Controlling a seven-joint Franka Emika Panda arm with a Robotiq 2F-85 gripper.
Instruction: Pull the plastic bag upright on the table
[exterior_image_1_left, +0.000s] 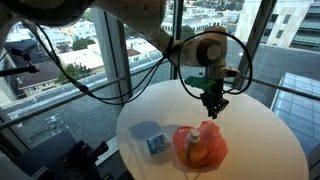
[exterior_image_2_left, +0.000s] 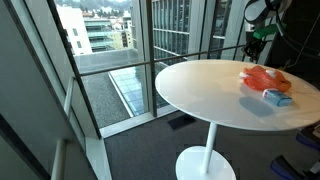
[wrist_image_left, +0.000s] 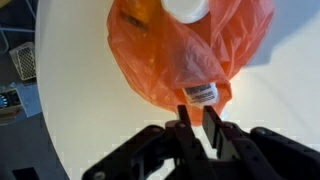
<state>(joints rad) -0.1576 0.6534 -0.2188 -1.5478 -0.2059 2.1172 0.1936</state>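
My gripper pinches the plastic bag (exterior_image_1_left: 200, 147) by its loose edge near the white label next and pulls it upright, leaving the bottle-like object free.
The orange-red plastic bag (exterior_image_1_left: 200, 147) sits on the round white table (exterior_image_1_left: 262, 135), with a pale bottle-like object poking out of its top. It shows in both exterior views (exterior_image_2_left: 262, 78) and fills the upper part of the wrist view (wrist_image_left: 190, 45), where a white label lies on it near my fingertips. My gripper (exterior_image_1_left: 213, 108) hangs just above and behind the bag, apart from it. In the wrist view my fingers (wrist_image_left: 198, 118) are almost together, with a narrow empty gap and nothing held. In an exterior view the gripper (exterior_image_2_left: 256, 45) is small.
A small flat blue packet (exterior_image_1_left: 157, 145) lies on the table beside the bag, and it also shows in an exterior view (exterior_image_2_left: 277, 97). The table edge (wrist_image_left: 45, 110) is close. Glass windows and a railing (exterior_image_2_left: 150, 55) stand behind the table.
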